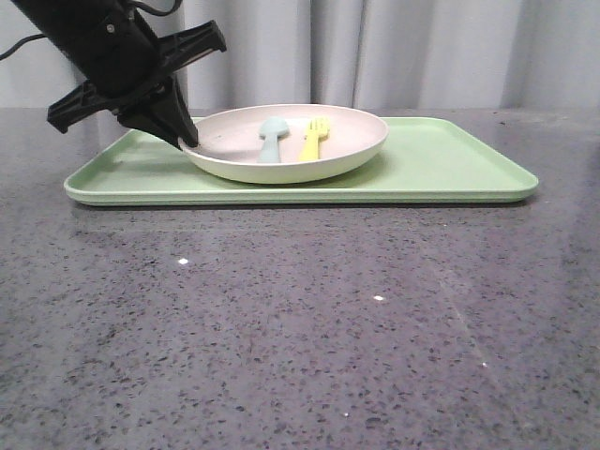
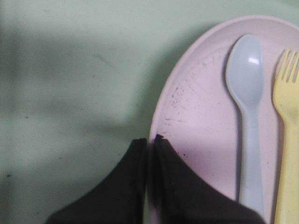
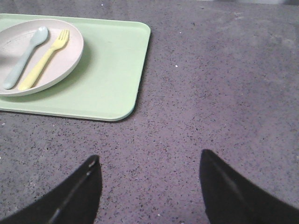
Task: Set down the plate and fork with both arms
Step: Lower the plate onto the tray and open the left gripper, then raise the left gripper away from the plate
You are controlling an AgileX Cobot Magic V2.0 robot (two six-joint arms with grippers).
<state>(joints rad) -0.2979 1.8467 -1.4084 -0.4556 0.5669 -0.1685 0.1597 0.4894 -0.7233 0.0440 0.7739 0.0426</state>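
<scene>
The cream rim (image 2: 161,107) is low over the light-green tray, so my left gripper should open.
The plate (image 1: 234,136), pale pink inside with a cream rim, sits near the middle of the light-green tray (image 1: 450,164). The yellow fork (image 1: 314,138) lies in the plate beside a pale blue-grey spoon (image 1: 272,139). My left gripper (image 1: 187,141) is shut on the plate's left rim; in the left wrist view its fingers (image 2: 168,186) pinch the rim (image 2: 161,100), one inside and one outside. The fork (image 2: 287,116) and spoon (image 2: 247,93) show there too. My right gripper (image 3: 149,158) is open and empty over bare table, right of the tray (image 3: 112,70); it is out of the front view.
The table is dark speckled stone (image 1: 300,328). Grey curtains (image 1: 394,47) hang behind it. The right wrist view also shows the plate (image 3: 70,51), the fork (image 3: 44,58) and the spoon (image 3: 25,56) on the tray.
</scene>
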